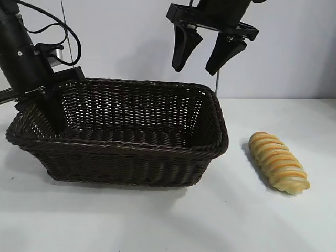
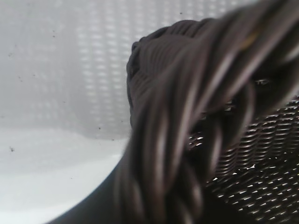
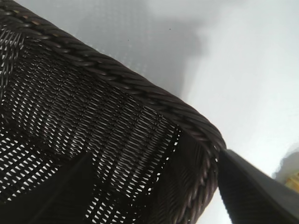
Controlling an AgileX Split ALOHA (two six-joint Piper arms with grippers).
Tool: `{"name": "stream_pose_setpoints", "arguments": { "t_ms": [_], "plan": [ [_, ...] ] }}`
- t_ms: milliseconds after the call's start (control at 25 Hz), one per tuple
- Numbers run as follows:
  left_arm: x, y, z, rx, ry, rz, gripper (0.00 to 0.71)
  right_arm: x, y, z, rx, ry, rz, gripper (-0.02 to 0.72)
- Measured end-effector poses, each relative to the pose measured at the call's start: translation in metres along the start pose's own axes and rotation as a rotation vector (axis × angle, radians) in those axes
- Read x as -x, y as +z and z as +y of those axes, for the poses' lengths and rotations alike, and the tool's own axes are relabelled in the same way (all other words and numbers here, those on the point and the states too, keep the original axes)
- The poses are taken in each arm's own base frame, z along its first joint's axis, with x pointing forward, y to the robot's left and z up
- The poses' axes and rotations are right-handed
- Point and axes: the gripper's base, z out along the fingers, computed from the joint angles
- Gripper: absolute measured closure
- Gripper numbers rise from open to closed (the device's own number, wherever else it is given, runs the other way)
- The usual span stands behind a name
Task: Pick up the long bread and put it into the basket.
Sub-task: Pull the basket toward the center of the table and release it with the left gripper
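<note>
It's too early for my right gripper to close on the long bread (image 1: 278, 161), as the long bread still lies on the table beside the basket, away from the gripper's fingers.
The long bread (image 1: 278, 161), golden-tan with orange-brown ridges, lies on the white table to the right of the basket (image 1: 126, 152), apart from it. The large dark brown wicker basket stands at centre left and holds nothing that I can see. My left gripper (image 1: 51, 107) is at the basket's far left corner, one finger inside the wall, shut on the braided rim (image 2: 173, 140). My right gripper (image 1: 202, 62) hangs open and empty, just above the basket's far right corner. In the right wrist view its fingers (image 3: 247, 191) straddle that corner's rim (image 3: 140, 88) from above.
The white tabletop (image 1: 252, 220) stretches in front of and to the right of the basket. A pale wall stands behind. A sliver of the bread (image 3: 294, 179) shows at the edge of the right wrist view.
</note>
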Motion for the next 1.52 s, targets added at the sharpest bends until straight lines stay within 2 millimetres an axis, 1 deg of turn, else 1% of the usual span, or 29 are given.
{"name": "stream_pose_setpoints", "arguments": {
  "t_ms": [200, 480, 560, 600, 680, 800, 880, 920, 1000, 1080, 1360, 1520],
  "plan": [
    [0.003, 0.01, 0.003, -0.003, -0.01, 0.0, 0.609, 0.0, 0.0, 0.0, 0.0, 0.0, 0.0, 0.167],
    [0.003, 0.01, 0.003, -0.004, -0.01, -0.004, 0.609, 0.0, 0.0, 0.0, 0.0, 0.0, 0.0, 0.167],
    [0.004, 0.01, 0.003, -0.004, -0.011, -0.004, 0.589, 0.0, 0.0, 0.0, 0.0, 0.0, 0.0, 0.167],
    [0.004, 0.01, 0.003, -0.005, -0.011, -0.005, 0.558, 0.0, 0.0, 0.0, 0.0, 0.0, 0.0, 0.167],
    [0.005, 0.009, 0.003, -0.011, -0.013, -0.01, 0.453, 0.0, 0.0, 0.0, 0.0, 0.0, 0.0, 0.167],
    [0.006, 0.008, 0.002, -0.014, -0.013, -0.014, 0.268, 0.0, 0.0, 0.0, 0.0, 0.0, 0.0, 0.167],
    [0.005, 0.008, 0.002, -0.015, -0.014, -0.013, 0.198, 0.0, 0.0, 0.0, 0.0, 0.0, 0.0, 0.167],
    [0.005, 0.008, 0.002, -0.016, -0.013, -0.009, 0.182, 0.0, 0.0, 0.0, 0.0, 0.0, 0.0, 0.167],
    [0.005, 0.008, 0.002, -0.016, -0.013, -0.006, 0.167, 0.0, 0.0, 0.0, 0.0, 0.0, 0.0, 0.167],
    [0.004, 0.004, 0.0, -0.016, -0.01, -0.016, 0.16, 0.0, 0.0, 0.0, 0.0, 0.0, 0.0, 0.167],
    [0.0, -0.023, -0.009, -0.013, 0.016, -0.069, 0.157, 0.0, 0.0, 0.0, 0.0, 0.0, 0.0, 0.167],
    [-0.006, -0.044, -0.015, 0.002, 0.041, -0.103, 0.157, 0.0, 0.0, 0.0, 0.0, 0.0, 0.0, 0.167]
  ]
}}
